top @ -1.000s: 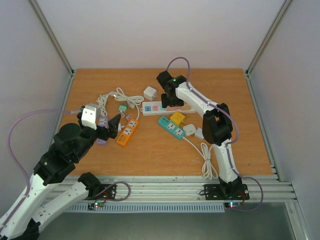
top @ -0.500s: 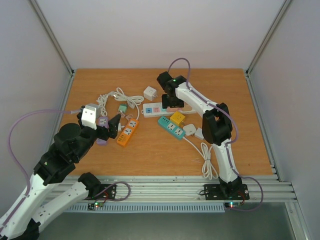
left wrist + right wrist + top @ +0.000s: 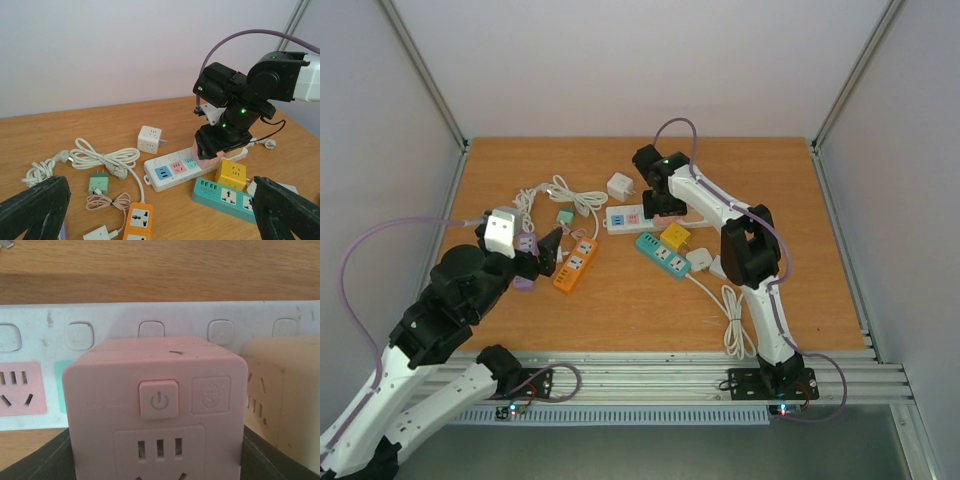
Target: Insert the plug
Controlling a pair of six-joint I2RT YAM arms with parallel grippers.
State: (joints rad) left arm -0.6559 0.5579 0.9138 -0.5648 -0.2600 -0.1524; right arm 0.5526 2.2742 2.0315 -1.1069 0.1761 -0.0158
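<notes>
My right gripper is ready to release the plug now: the pink cube plug stands square along the white power strip (image 3: 625,217), so the plug would rest on the power strip.
A pink cube plug (image 3: 155,405) fills the right wrist view, and my right gripper (image 3: 157,460) is shut on its sides. It stands on the white power strip (image 3: 115,325), right beside a cream cube (image 3: 285,395) on the same strip; its prongs are hidden. From the left wrist, the pink cube plug (image 3: 207,161) sits under the right gripper at the right part of the white power strip (image 3: 172,172). From above, the right gripper (image 3: 663,205) is over the white power strip (image 3: 625,217). My left gripper (image 3: 545,255) hangs wide open and holds nothing, to the left over an orange power strip (image 3: 575,268).
A teal power strip (image 3: 663,256) and a yellow cube (image 3: 674,237) lie just in front of the white strip. A white cube (image 3: 619,186) lies behind it. A green charger (image 3: 563,216), coiled white cables (image 3: 545,195) and a white plug (image 3: 701,260) are scattered around.
The right arm's elbow has edged slightly left; its hold on the pink cube is the same. The left arm has not moved.
</notes>
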